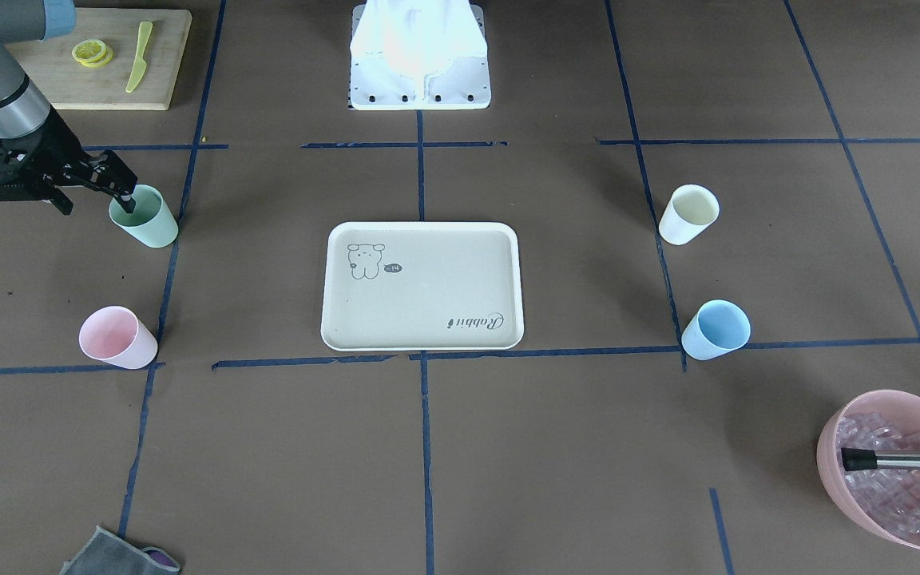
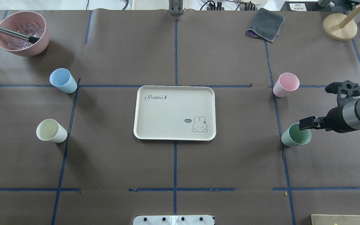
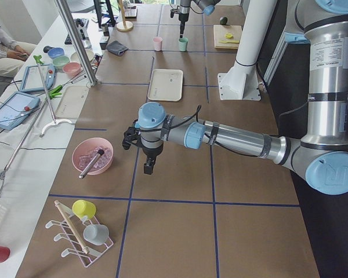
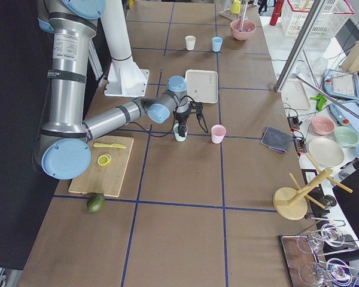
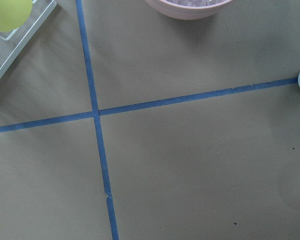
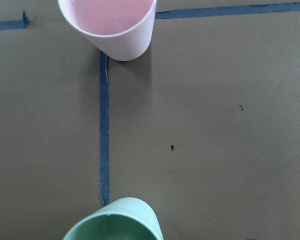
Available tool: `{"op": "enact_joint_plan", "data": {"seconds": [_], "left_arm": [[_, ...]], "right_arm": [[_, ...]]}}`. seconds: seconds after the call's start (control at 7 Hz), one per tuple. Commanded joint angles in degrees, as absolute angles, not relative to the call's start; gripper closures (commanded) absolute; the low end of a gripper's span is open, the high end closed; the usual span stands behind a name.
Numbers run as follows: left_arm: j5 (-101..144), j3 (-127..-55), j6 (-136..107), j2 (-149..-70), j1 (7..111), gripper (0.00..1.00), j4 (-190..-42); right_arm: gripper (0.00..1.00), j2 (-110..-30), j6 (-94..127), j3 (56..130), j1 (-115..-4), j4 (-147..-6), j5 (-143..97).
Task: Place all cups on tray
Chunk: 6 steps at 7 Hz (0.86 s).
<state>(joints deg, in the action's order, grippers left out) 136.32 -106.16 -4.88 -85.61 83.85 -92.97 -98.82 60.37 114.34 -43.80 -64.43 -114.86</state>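
The mint green cup needs to go on the tray [image 1: 428,303], so I will next grab the cup by its rim [image 1: 148,188] with my right gripper.
The cream-beige tray [image 1: 428,303] lies at the table's middle with nothing on it. Four cups stand on the table around it: mint green [image 1: 148,224], pink [image 1: 116,339], cream-white [image 1: 688,216] and light blue [image 1: 714,331]. My right gripper [image 1: 97,204] hangs open at the mint cup, with one fingertip [image 1: 128,201] over its rim and the other outside it. The right wrist view shows the mint cup [image 6: 115,222] at the bottom and the pink cup [image 6: 110,25] at the top. My left gripper [image 3: 148,168] hovers near the pink bowl, away from the cups. I cannot tell whether it is open or shut.
A pink bowl of ice cubes [image 1: 835,455] with a metal utensil in it stands past the blue cup. A wooden cutting board [image 1: 53,88] with lemon slices and a yellow knife lies behind my right arm. There is also a grey cloth [image 1: 116,555] and the robot base [image 1: 420,80].
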Motion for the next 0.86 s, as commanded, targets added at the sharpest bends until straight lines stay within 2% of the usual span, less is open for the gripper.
{"op": "enact_joint_plan", "data": {"seconds": [0.0, 0.14, 0.29, 0.43, 0.71], "left_arm": [[136.3, -106.3, -4.8, -85.6, 83.8, 0.00, -93.0], [136.3, -106.3, -4.8, -85.6, 83.8, 0.00, -93.0], [136.3, -106.4, -4.8, -85.6, 83.8, 0.00, -93.0], [136.3, -106.4, -4.7, -85.6, 83.8, 0.00, -93.0], [136.3, -106.4, -4.8, -85.5, 83.8, 0.00, -93.0]], "right_arm": [[0.10, -98.7, 60.5, 112.5, -41.8, -63.8, -114.9], [0.31, -97.8, 60.6, 111.5, -40.7, -63.8, -114.6], [0.70, -97.4, 60.5, 111.3, -40.7, -63.8, -115.0], [0.96, -97.4, 60.6, 111.6, -40.7, -63.7, -115.0], [1.00, -97.3, 60.9, 114.0, -40.7, -64.3, -115.4]]}}
